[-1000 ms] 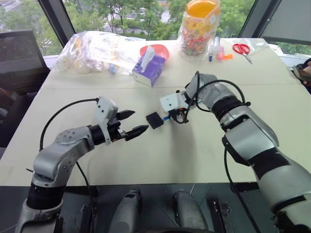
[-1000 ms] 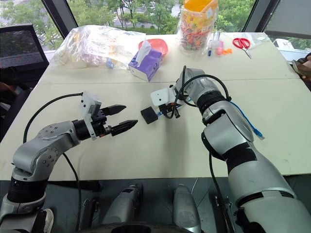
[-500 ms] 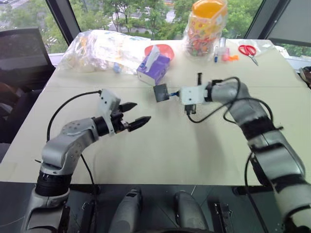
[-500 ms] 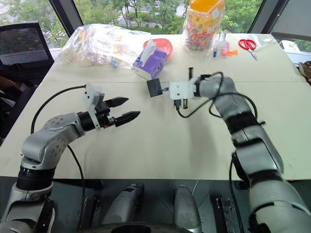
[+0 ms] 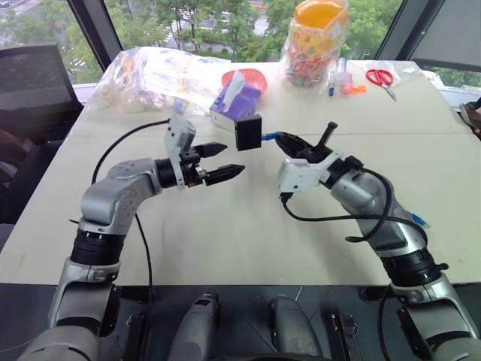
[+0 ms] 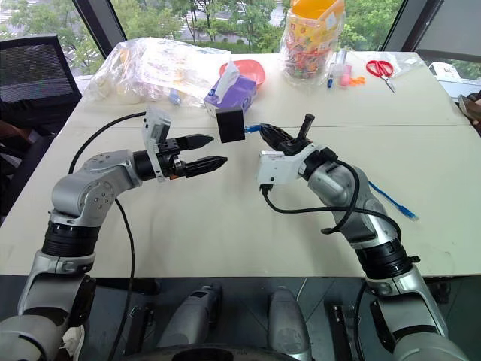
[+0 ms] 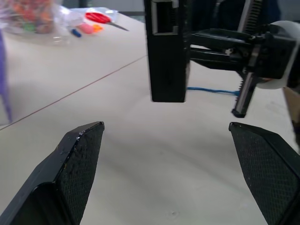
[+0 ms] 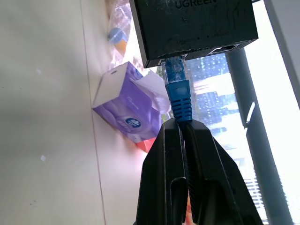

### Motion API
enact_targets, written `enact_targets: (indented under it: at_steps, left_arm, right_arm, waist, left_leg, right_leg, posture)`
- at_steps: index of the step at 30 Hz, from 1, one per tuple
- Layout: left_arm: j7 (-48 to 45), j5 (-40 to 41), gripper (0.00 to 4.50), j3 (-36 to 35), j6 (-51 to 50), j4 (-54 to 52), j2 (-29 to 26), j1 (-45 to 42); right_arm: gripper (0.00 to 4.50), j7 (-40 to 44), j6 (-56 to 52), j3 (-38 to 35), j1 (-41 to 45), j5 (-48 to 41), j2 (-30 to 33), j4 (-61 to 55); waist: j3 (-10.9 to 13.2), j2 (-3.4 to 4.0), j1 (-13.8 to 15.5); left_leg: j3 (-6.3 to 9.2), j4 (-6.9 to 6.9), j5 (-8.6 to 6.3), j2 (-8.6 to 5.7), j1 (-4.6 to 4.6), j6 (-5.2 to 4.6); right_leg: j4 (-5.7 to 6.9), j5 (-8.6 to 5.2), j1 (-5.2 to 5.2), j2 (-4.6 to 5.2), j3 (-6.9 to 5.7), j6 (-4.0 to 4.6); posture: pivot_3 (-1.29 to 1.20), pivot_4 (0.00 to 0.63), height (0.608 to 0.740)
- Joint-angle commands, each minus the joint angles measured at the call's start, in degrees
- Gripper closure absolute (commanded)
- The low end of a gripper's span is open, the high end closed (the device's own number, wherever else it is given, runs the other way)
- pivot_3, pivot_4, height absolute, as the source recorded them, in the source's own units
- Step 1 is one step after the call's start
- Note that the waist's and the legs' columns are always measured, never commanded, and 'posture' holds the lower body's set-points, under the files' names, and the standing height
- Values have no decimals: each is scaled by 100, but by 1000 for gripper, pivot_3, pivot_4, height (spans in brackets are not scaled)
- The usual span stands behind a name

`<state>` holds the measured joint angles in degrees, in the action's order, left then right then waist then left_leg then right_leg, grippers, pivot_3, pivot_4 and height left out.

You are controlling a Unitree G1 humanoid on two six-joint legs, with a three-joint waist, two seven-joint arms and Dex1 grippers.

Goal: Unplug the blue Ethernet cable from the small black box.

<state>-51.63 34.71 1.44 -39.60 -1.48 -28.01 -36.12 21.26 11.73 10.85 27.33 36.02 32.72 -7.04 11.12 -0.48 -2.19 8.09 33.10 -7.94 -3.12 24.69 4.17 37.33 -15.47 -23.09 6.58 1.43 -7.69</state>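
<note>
My right gripper is at the box's plugged side, so my left gripper will take the black box by its loose end (image 5: 242, 134) next.
The small black box (image 5: 248, 133) hangs in the air above the table, carried by the blue Ethernet cable (image 8: 178, 89) plugged into its socket. My right gripper (image 5: 284, 140) is shut on the cable just behind the plug boot, pointing toward the left arm. The rest of the cable (image 6: 391, 199) trails over the table beside my right forearm. My left gripper (image 5: 231, 159) stands open just left of the box and slightly below it, not touching it. In the left wrist view the box (image 7: 166, 51) hangs beyond the open fingers (image 7: 77, 159).
A purple tissue box (image 5: 237, 105) stands right behind the black box. Farther back are a clear plastic bag (image 5: 150, 71), a red bowl (image 5: 244, 75), a candy jar (image 5: 316, 41) and red scissors (image 5: 379, 77). Bare table (image 5: 225, 241) lies under both grippers.
My right gripper has lifted the cable and box off the table and turned to point across at the left arm. My left gripper has risen and moved forward toward the box, staying open.
</note>
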Motion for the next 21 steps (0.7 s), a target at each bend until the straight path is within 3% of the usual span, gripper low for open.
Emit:
enact_targets:
  at_steps: [1, 17, 21]
  left_arm:
    - [-221, 274, 0, -98, -212, -74, -8, -223]
    - [-142, 321, 0, -286, -193, -78, 113, -267]
    - [-156, 351, 1271, -308, -171, -82, 166, -257]
  right_arm:
    - [4434, -136, 96, -12, 7, 97, 14, -264]
    - [4434, 76, 247, 179, -135, -45, -46, -500]
    - [4500, 124, 232, 187, -140, -56, -63, -550]
  waist:
    - [0, 0, -16]
    - [3, -6, -15]
    - [3, -6, -18]
  left_leg:
    - [0, 0, 0, 0, 0, 0]
    - [1, 0, 0, 1, 0, 0]
    - [1, 0, 0, 1, 0, 0]
  right_leg:
    - [0, 0, 0, 0, 0, 0]
    - [0, 0, 1, 0, 0, 0]
    - [0, 0, 1, 0, 0, 0]
  posture:
    - [0, 150, 728]
    - [0, 150, 728]
    - [0, 150, 728]
